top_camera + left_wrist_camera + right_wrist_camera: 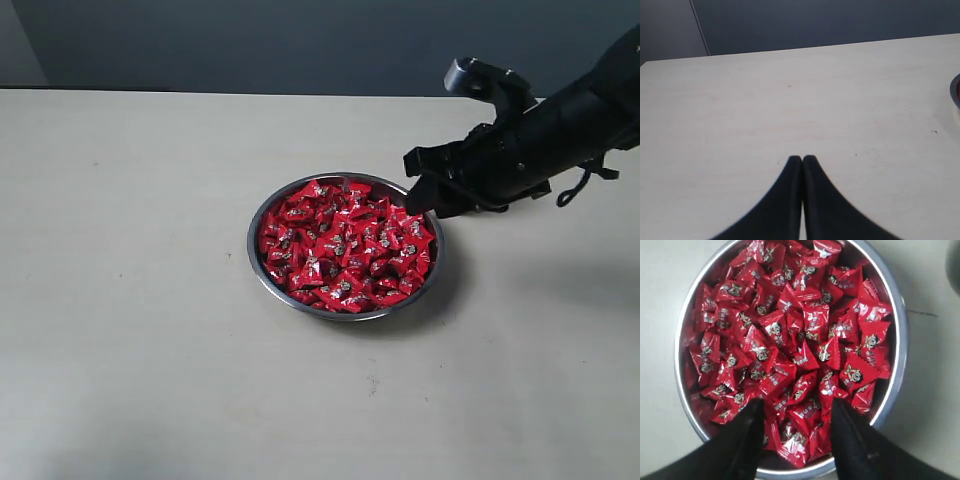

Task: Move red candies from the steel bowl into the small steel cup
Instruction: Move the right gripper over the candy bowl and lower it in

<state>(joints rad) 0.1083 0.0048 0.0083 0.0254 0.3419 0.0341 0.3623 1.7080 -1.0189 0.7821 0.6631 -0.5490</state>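
Note:
The red candies need to go into the small steel cup. My right gripper should next grab a candy by its crinkled wrapper (372, 270) (805, 412) to move it there.
The steel bowl (343, 316) stands mid-table, heaped with red candies (345, 245) in crinkled wrappers. My right gripper (416, 186) hovers over the bowl's right rim, open and holding nothing. In the right wrist view its fingertips (756, 407) straddle the candies (790, 340) near the rim (900, 340), above the heap. My left gripper (802, 159) is shut and empty over bare table; the exterior view does not show it. I cannot make out the small steel cup in any view.
The pale table (130, 300) spreads around the bowl, with a dark wall behind its far edge. A sliver of the bowl's rim (955, 92) shows in the left wrist view. A dark rounded shape (955, 260) sits beside the bowl; I cannot tell what it is.

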